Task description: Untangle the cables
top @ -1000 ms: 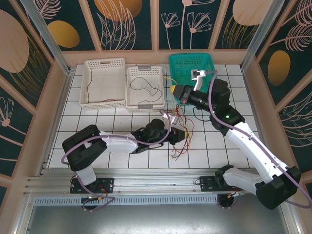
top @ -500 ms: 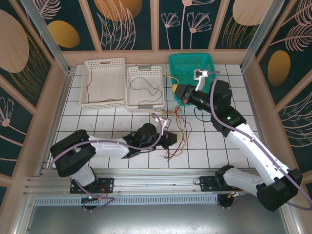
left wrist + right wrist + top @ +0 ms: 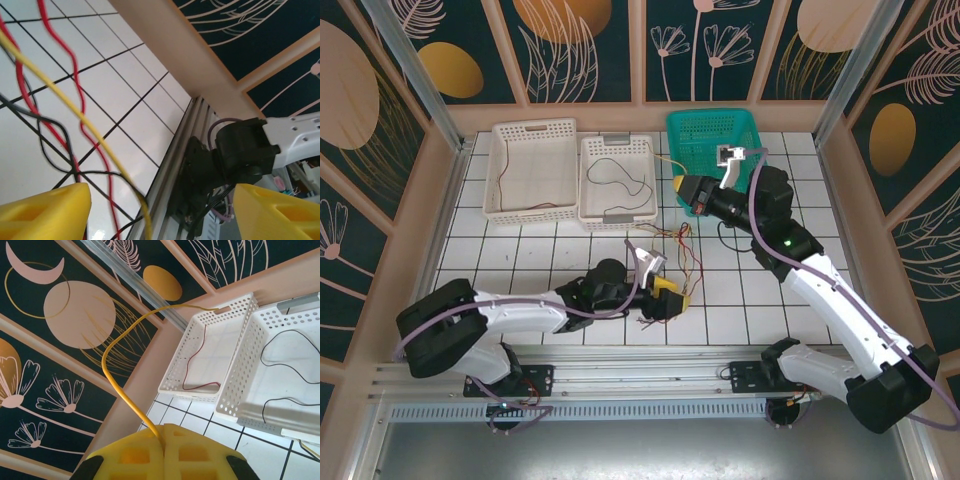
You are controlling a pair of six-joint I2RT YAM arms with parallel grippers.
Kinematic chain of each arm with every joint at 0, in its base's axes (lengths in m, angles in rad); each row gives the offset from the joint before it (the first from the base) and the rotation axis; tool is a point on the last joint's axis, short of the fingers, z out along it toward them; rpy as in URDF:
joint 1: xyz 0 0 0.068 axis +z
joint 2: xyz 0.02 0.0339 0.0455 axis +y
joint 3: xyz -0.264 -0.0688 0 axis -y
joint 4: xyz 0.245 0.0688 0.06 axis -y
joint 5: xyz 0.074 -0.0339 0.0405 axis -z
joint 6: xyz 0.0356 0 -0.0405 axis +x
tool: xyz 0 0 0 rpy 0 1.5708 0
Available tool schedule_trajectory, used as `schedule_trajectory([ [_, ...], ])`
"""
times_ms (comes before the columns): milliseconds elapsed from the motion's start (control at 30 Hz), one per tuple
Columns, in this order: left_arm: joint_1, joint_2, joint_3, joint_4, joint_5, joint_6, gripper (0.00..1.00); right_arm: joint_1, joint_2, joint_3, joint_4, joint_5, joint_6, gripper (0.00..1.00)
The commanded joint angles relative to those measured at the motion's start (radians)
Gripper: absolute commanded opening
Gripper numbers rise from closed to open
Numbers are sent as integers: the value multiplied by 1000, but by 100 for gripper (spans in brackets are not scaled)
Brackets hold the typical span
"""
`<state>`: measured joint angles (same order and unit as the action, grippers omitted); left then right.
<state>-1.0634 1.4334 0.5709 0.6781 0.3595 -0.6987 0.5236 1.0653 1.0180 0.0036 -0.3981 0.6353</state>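
Note:
I will lift the yellow and black cables with my left gripper at the tangle's near side, leaving its far side free to untangle.
A tangle of thin red, black and yellow cables (image 3: 688, 252) lies on the white tiles at mid-table. My left gripper (image 3: 667, 297) is low at the tangle's near side, its yellow fingers (image 3: 47, 210) spread open. In the left wrist view a yellow cable (image 3: 95, 135), red cables (image 3: 75, 90) and a black cable (image 3: 50, 125) run loosely across the gap of the left gripper (image 3: 160, 212); none is clamped. My right gripper (image 3: 679, 187) hovers in front of the teal basket, shut on a yellow cable (image 3: 114, 377) that arcs up from the right gripper (image 3: 162, 434).
Two white baskets stand at the back left: one (image 3: 502, 168) holds a red cable (image 3: 197, 372), the other (image 3: 588, 160) a black cable (image 3: 292, 371). A teal basket (image 3: 712, 125) stands at the back centre. The metal rail (image 3: 175, 165) edges the near side; wooden walls surround the table.
My left gripper has opened, let go of the cables and drawn back toward the near-left while rising slightly. The right gripper stays shut on the yellow cable, nearly still.

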Motion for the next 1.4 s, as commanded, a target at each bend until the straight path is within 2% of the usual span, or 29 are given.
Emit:
schedule_trajectory([
  [0, -4, -11, 53, -103, 5, 72, 76, 6, 4, -10, 59, -27, 9, 0],
  [233, -5, 115, 226, -304, -35, 142, 77, 18, 10, 8, 49, -23, 11, 0],
  [467, -6, 170, 326, -546, -201, 214, 76, 36, -1, 16, 28, 4, -6, 0],
  [567, -5, 187, 352, -586, -250, 210, 76, 44, 0, 16, 34, 10, -5, 0],
  [733, -5, 217, 387, -577, -269, 189, 74, 68, 12, 21, 39, 25, -11, 0],
  [767, -6, 221, 389, -572, -267, 186, 70, 74, 13, 22, 37, 28, -13, 0],
  [933, -5, 211, 367, -545, -264, 178, 33, 79, 5, 33, 7, 69, -29, 0],
  [1067, -6, 151, 292, -528, -261, 168, 4, 71, -41, 29, -44, 219, -59, 0],
  [1100, -6, 128, 268, -529, -262, 166, 0, 63, -54, 27, -56, 255, -64, 0],
  [1200, -6, 58, 205, -548, -266, 161, 0, 15, -87, 7, -73, 311, -60, 0],
  [1367, -5, -88, 102, -607, -293, 153, 0, -196, -135, -45, -74, 260, 14, 0],
])
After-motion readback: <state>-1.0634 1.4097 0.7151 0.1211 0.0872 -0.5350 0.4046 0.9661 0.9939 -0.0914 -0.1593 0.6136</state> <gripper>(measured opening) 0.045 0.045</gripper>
